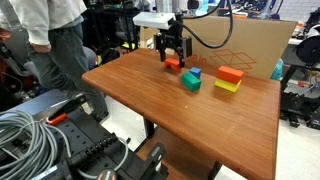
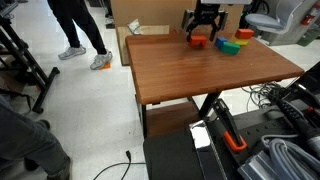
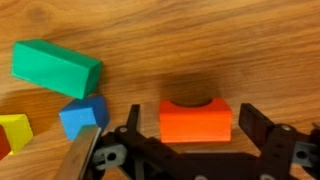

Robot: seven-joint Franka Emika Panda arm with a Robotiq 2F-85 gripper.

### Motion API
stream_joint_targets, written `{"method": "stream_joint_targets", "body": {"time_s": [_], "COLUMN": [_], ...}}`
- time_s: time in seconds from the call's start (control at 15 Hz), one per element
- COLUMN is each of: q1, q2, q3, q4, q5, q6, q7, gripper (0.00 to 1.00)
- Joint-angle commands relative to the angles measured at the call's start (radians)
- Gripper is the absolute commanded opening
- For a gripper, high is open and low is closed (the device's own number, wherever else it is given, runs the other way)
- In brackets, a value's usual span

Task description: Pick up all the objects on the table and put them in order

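In the wrist view, my fingers are down on either side of the orange block, so it is time for my gripper to close and catch the block.
An orange block [image 3: 196, 122] lies on the wooden table [image 1: 180, 120], between the two fingers of my gripper [image 3: 192, 118]. The gripper is open, with a small gap on each side of the block. In both exterior views the gripper [image 1: 172, 52] [image 2: 203, 28] reaches down over the orange block [image 1: 172, 65] [image 2: 200, 43] at the table's far side. A blue block [image 3: 83, 115] [image 1: 194, 73] and a green block [image 3: 55, 65] [image 1: 190, 84] lie close beside it. A red block [image 1: 231, 74] rests on a yellow block [image 1: 227, 87] further along. The yellow block [image 3: 14, 130] shows at the wrist view's edge.
A cardboard box [image 1: 250, 45] stands behind the table. A person [image 1: 55, 40] stands by the table's end. Grey cables [image 1: 30, 140] and dark equipment are in the foreground. The table's near half [image 2: 200, 75] holds no objects.
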Motion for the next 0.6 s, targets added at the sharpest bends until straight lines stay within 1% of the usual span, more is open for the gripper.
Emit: {"method": "stream_joint_targets", "body": {"time_s": [0.0, 0.07, 0.13, 0.27, 0.33, 0.4, 0.53], "q1": [0.012, 0.01, 0.01, 0.008, 0.009, 0.009, 0.005], "q2": [0.036, 0.04, 0.043, 0.047, 0.045, 0.04, 0.024], "q3": [-0.011, -0.008, -0.008, -0.007, -0.008, -0.008, -0.005], "q4": [0.074, 0.082, 0.09, 0.102, 0.104, 0.105, 0.101], "q5": [-0.007, -0.002, -0.003, -0.001, -0.004, -0.006, -0.006], "q6": [-0.057, -0.062, -0.071, -0.091, -0.098, -0.105, -0.123], "q7": [0.007, 0.008, 0.009, 0.008, 0.007, 0.007, -0.003], "gripper": [0.73, 0.73, 0.71, 0.56, 0.48, 0.42, 0.42]}}
